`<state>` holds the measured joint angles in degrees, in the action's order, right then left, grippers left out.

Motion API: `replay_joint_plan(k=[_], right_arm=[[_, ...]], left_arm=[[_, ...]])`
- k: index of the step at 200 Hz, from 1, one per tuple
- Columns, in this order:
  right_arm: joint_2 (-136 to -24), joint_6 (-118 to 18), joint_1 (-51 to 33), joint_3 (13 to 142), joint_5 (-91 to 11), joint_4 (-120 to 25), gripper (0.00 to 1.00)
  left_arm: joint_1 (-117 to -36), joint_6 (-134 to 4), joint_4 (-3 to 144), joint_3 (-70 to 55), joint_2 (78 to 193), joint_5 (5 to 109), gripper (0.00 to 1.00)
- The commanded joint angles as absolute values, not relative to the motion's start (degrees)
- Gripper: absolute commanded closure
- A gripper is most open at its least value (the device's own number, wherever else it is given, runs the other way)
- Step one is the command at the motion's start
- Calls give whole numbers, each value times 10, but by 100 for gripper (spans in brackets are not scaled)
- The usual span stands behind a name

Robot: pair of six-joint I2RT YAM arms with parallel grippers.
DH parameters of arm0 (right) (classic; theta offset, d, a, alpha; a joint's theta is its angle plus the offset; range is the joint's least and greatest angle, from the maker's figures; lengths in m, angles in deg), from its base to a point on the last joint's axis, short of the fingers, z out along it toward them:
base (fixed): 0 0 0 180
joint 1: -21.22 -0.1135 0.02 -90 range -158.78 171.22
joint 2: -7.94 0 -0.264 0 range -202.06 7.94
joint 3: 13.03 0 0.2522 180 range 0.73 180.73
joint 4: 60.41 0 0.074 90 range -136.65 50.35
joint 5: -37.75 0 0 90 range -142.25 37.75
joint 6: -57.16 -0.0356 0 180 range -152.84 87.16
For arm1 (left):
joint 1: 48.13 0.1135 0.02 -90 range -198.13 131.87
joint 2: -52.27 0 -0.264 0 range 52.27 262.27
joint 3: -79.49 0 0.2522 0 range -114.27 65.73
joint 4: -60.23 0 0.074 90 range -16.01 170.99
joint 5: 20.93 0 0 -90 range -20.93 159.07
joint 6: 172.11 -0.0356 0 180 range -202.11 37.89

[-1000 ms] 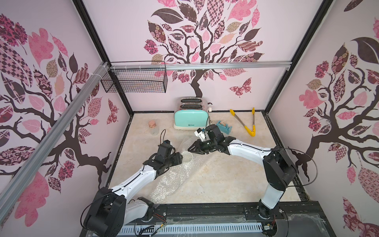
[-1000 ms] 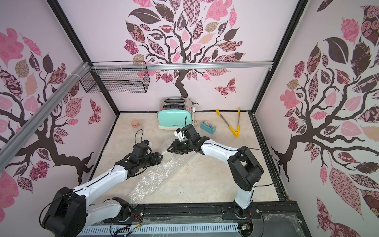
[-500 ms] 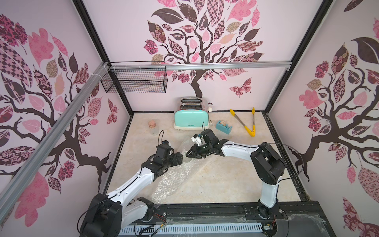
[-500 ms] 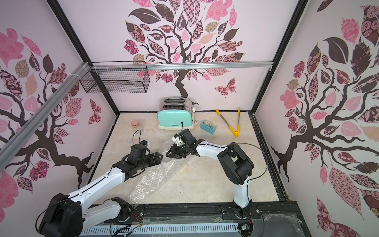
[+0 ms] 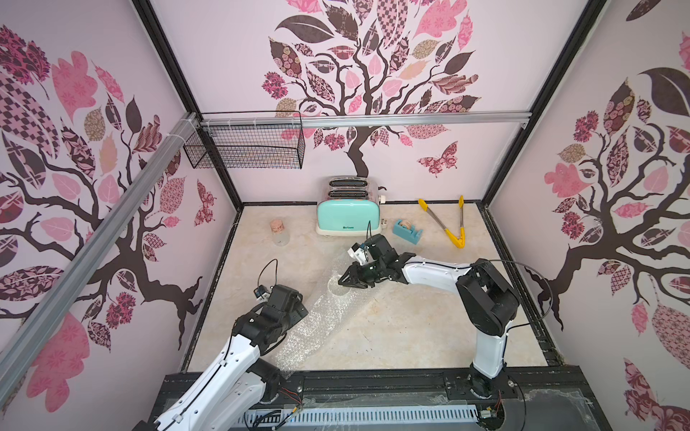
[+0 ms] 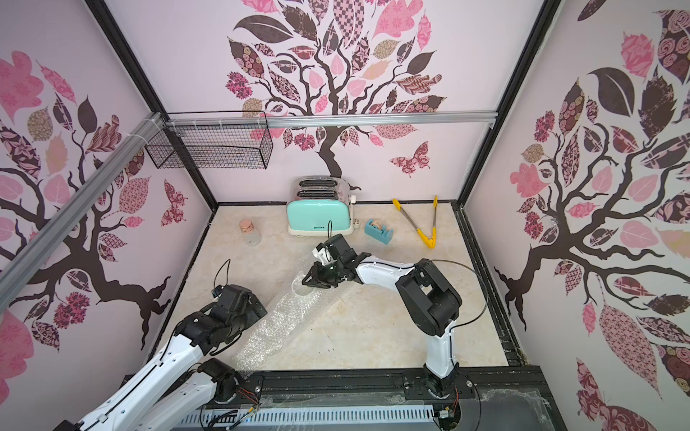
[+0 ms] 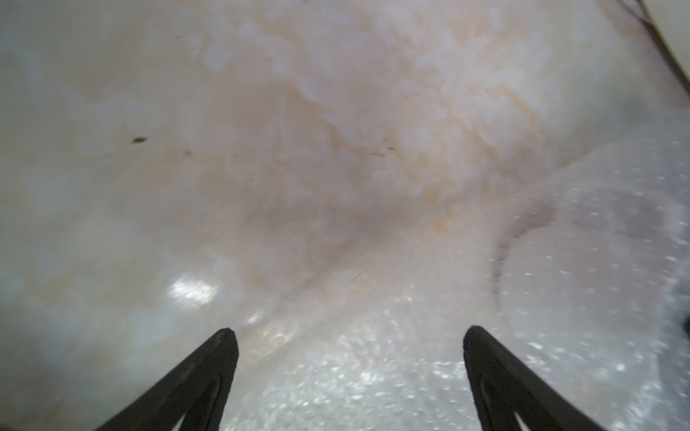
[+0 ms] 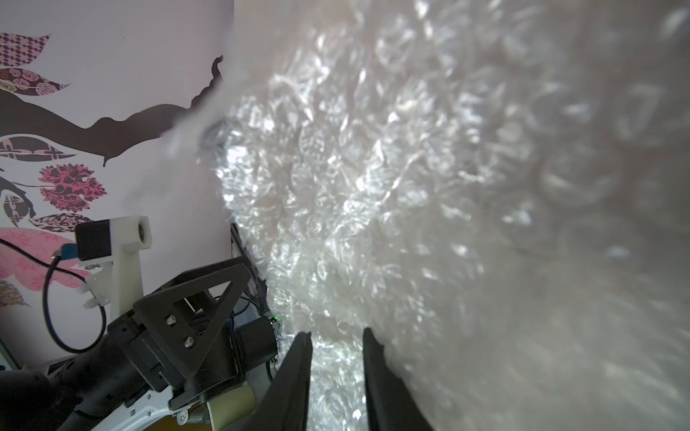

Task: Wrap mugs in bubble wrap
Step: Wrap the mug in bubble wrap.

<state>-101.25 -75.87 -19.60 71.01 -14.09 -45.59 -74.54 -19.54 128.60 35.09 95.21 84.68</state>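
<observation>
I need to grab the bubble wrap's front part (image 5: pixel 305 338) with my left gripper and keep my right gripper in place at the mug. Then I can fold the bubble wrap over and wrap the mug.
The bubble wrap (image 5: pixel 317 321) lies as a long crinkled strip from the table's front edge toward the middle. The white mug (image 5: pixel 336 288) shows only dimly through its far end, and in the left wrist view as a pale round shape (image 7: pixel 582 283) under the sheet. My right gripper (image 5: pixel 341 281) is right at the mug, shut on a fold of the bubble wrap (image 8: pixel 373 186), which fills the narrow gap between its fingers (image 8: pixel 304 358). My left gripper (image 7: pixel 349 337) is open wide and empty above the bubble wrap (image 7: pixel 354 373). In a top view the left gripper (image 5: pixel 300 308) is beside the strip's left edge.
Along the back wall stand a mint toaster (image 5: pixel 348 218), a corked glass jar (image 5: pixel 279 233), a blue tape dispenser (image 5: pixel 407 230) and yellow tongs (image 5: pixel 446 224). A wire basket (image 5: pixel 246 145) hangs on the rail at the back left.
My left gripper has opened wide and drawn back toward the front left, away from the mug. My right gripper moved a little toward the front left with the wrap still pinched.
</observation>
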Motion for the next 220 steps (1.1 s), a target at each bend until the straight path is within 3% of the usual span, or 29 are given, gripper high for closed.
replay_joint_plan(k=[1, 35, 81, 119, 179, 220], right_arm=[[-1031, -745, -195, 727, -160, -421, 72], [-1038, -745, -195, 733, -159, -420, 73], [-1040, -749, -195, 741, -158, -421, 73], [-1042, -745, -195, 751, -157, -414, 74], [-1044, -750, -195, 748, -158, -420, 76], [-1045, -751, -195, 750, -158, -420, 77]], left_arm=[[-756, -73, 1425, 340, 951, 860, 2], [-757, -32, 1494, 347, 931, 811, 2], [-760, -75, 1434, 398, 914, 699, 10], [-764, -82, 1438, 422, 884, 686, 14], [-772, -107, 1399, 423, 956, 669, 19], [-772, -103, 1347, 460, 971, 662, 44]])
